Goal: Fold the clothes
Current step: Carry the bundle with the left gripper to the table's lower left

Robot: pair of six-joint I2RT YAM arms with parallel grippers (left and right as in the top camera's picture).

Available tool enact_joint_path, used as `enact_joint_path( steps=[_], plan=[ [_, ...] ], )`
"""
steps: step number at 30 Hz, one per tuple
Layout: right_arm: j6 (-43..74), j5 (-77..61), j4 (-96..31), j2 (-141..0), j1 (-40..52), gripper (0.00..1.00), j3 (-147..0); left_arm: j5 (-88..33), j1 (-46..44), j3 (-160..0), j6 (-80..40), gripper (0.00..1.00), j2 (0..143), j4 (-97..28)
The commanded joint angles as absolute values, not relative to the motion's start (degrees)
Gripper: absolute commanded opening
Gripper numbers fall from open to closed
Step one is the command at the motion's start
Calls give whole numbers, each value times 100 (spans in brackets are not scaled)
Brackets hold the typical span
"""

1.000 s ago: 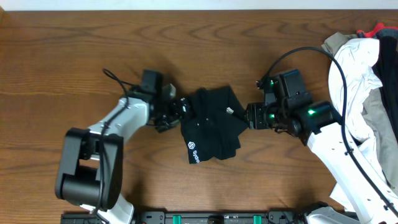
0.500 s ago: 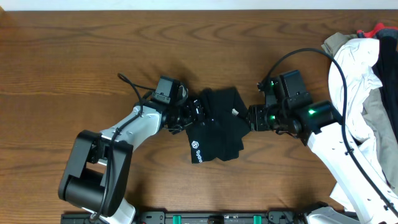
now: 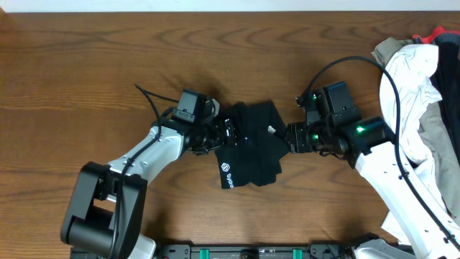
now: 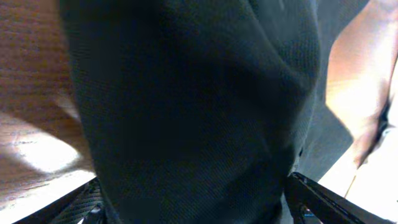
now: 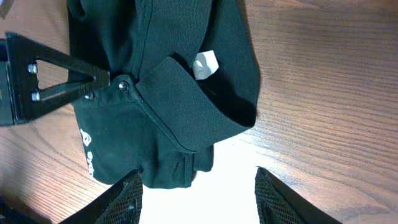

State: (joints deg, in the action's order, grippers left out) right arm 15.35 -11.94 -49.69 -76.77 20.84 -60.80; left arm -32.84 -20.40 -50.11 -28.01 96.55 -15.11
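Note:
The black shirt will be set aside still folded, so my left gripper will grab it across the bundle's nearest edge next.
The clothes (image 3: 248,147) are a black shirt lying folded into a small bundle mid-table, with the white round logo (image 3: 225,169) near its front edge. My left gripper (image 3: 228,133) has pushed in over the bundle's left edge. Its jaws stand wide apart, and in the left wrist view black fabric (image 4: 186,93) fills the space between the fingers (image 4: 317,199). My right gripper (image 3: 287,137) sits just off the shirt's right edge, open. In the right wrist view the shirt's edge and bare wood lie between its fingertips (image 5: 127,199). The shirt (image 5: 168,112) with its white neck label (image 5: 205,64) lies just beyond.
A heap of other garments (image 3: 420,79), white and beige with a red piece (image 3: 435,34), is piled at the table's right edge beside the right arm. A black cable (image 3: 345,65) loops over that arm. Brown wooden tabletop (image 3: 86,72) stretches to the left and back.
My left gripper has slid right from beside the shirt onto its left edge, nudging the bundle slightly right. The right gripper has barely moved.

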Motion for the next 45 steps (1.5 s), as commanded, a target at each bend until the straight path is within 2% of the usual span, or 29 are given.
enact_joint_path(
  steps=[1, 12, 14, 15, 17, 18, 23, 37, 45],
  plan=[
    [1404, -1201, -4974, -7669, 2053, 56, -6110, -3343, -2202, -4945, -2353, 89, 9588, -1645],
    [1404, -1179, -4947, -7669, 2053, 56, -6110, -2757, -2547, -4563, -2390, 88, 9970, -1330],
    [1404, -1179, -4954, -7669, 2053, 56, -6110, -2759, -2547, -4563, -2408, 82, 10018, -1146],
    [1404, -1179, -4958, -7669, 2053, 56, -6110, -2764, -2547, -4565, -2408, 75, 10020, -1059],
    [1404, -1179, -4978, -7669, 2053, 56, -6110, -2842, -2543, -4565, -2429, 54, 10020, -906],
    [1404, -1179, -4995, -7669, 2053, 56, -6110, -2947, -2541, -4565, -2425, 39, 10020, -845],
    [1404, -1179, -5017, -7669, 2053, 55, -6110, -3291, -2493, -4571, -2375, 7, 9988, -808],
    [1319, -1179, -5000, -7669, 2053, 55, -6110, -3496, -1358, -4576, -2145, 6, 8204, -1391],
    [1321, -1184, -5100, -7666, 2053, 53, -6110, -2943, 596, -4576, -2165, 6, 7813, -1452]
  ],
)
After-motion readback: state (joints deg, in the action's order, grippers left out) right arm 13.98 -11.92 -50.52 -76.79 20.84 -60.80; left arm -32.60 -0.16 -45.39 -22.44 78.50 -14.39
